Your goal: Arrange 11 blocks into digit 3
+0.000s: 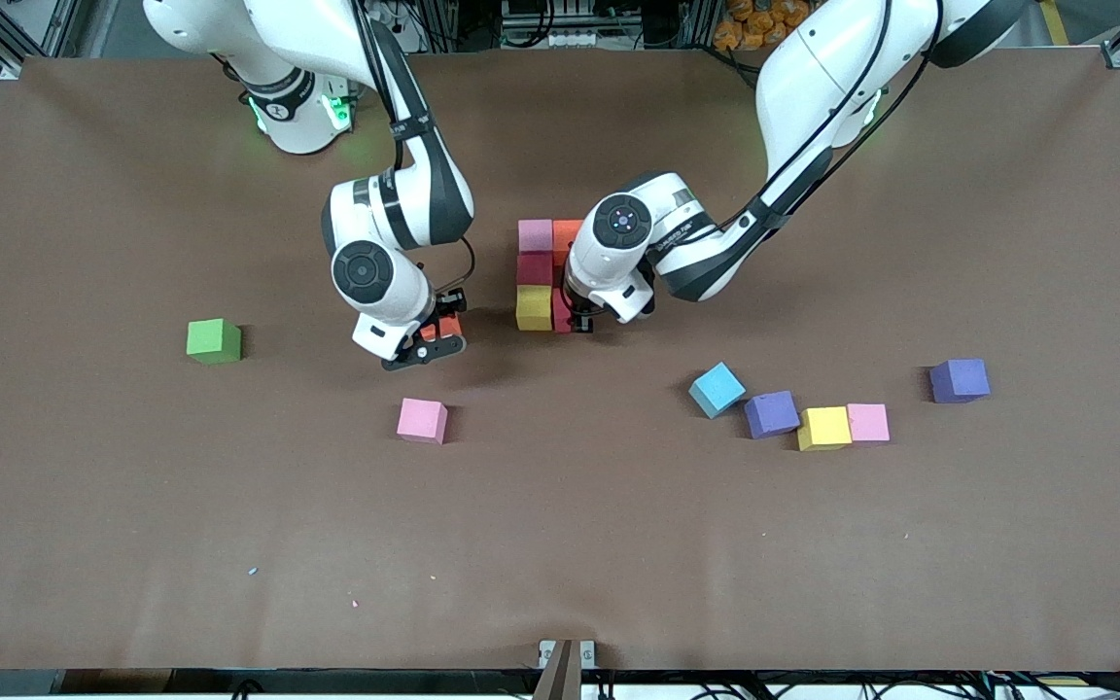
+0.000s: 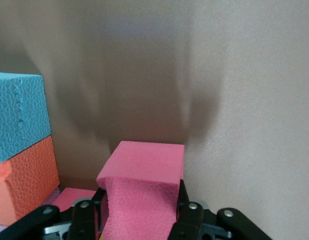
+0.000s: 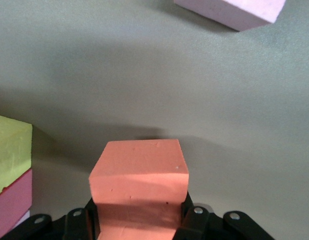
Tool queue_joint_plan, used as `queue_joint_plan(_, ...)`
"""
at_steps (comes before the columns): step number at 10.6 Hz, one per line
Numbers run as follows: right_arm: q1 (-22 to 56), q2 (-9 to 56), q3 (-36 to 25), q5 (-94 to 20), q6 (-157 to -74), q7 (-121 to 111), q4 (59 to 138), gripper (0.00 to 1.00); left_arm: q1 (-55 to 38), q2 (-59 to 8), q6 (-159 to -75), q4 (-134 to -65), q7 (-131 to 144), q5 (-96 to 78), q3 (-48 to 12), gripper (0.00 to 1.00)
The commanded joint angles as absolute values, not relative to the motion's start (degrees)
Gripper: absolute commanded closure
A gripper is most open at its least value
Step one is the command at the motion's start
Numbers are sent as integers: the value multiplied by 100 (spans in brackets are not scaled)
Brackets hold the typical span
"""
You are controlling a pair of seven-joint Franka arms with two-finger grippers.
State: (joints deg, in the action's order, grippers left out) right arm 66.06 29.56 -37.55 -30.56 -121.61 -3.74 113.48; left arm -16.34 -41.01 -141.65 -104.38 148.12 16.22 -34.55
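Observation:
The red-pink block's lower edge (image 1: 562, 329) sits on the tabletop beside the yellow block, so it is time to open my left gripper.
The started figure sits mid-table: a pink block (image 1: 535, 234), an orange block (image 1: 568, 231), a dark red block (image 1: 534, 269) and a yellow block (image 1: 534, 307) touch one another. My left gripper (image 1: 575, 321) (image 2: 142, 202) is down beside the yellow block, shut on a red-pink block (image 1: 560, 313) (image 2: 144, 180). The left wrist view shows a light blue block (image 2: 19, 115) and an orange block (image 2: 27, 182) close by it. My right gripper (image 1: 432, 342) (image 3: 139, 217) is shut on an orange block (image 1: 441, 331) (image 3: 139, 177), toward the right arm's end from the figure.
A loose pink block (image 1: 422, 420) (image 3: 234, 10) lies nearer the front camera than the right gripper. Toward the left arm's end lie a light blue block (image 1: 717, 389), a purple (image 1: 771, 413), a yellow (image 1: 823, 428), a pink (image 1: 868, 422) and another purple (image 1: 960, 379). A green cube (image 1: 214, 340) sits apart.

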Motion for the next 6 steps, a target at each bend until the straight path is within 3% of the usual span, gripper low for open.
queue_joint_plan(1, 6645, 2927, -3762, -3182, -12111, -158, 11338, 100, -1687, -4157, -14221, -10362, 14985, 1793, -3428, 100)
queue_joint_plan(6, 6662, 2953, -3701, -3190, -12138, 88, 11294, 100, -1687, -4192, -14212, -10292, 14977, 1793, -3428, 100)
